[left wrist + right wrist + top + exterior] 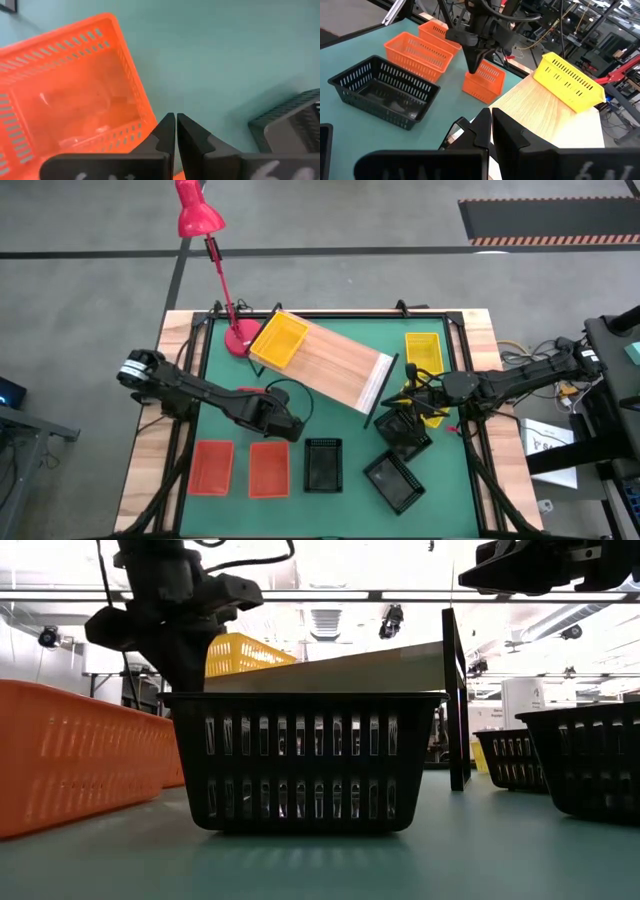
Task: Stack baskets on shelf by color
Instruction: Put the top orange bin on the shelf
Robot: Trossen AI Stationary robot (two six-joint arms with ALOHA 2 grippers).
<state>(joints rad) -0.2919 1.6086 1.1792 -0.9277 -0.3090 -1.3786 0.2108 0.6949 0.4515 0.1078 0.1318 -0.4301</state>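
My left gripper grabs a red-orange basket by its rim (135, 90) next, to stack it on the shelf by color.
The light-wood shelf (335, 365) lies slantwise across the green mat, and a yellow basket (280, 340) rests with its base on its far left end. Two red-orange baskets (212, 467) (268, 468) and a black basket (322, 465) stand in a row near the table's near edge. My left gripper (176, 120) is shut and hangs above the mat between that row and the shelf. In the right wrist view it (474, 67) points down beside a third red-orange basket (484, 82). My right gripper (490, 117) is shut, above the shelf's right end (550, 120).
Two more black baskets (403, 432) (393, 482) sit on the mat's right side. A yellow basket (424, 352) stands near the far right corner, and another (432, 416) shows partly under my right arm. A red desk lamp (200, 215) stands on its base (240, 338) at the mat's far left.
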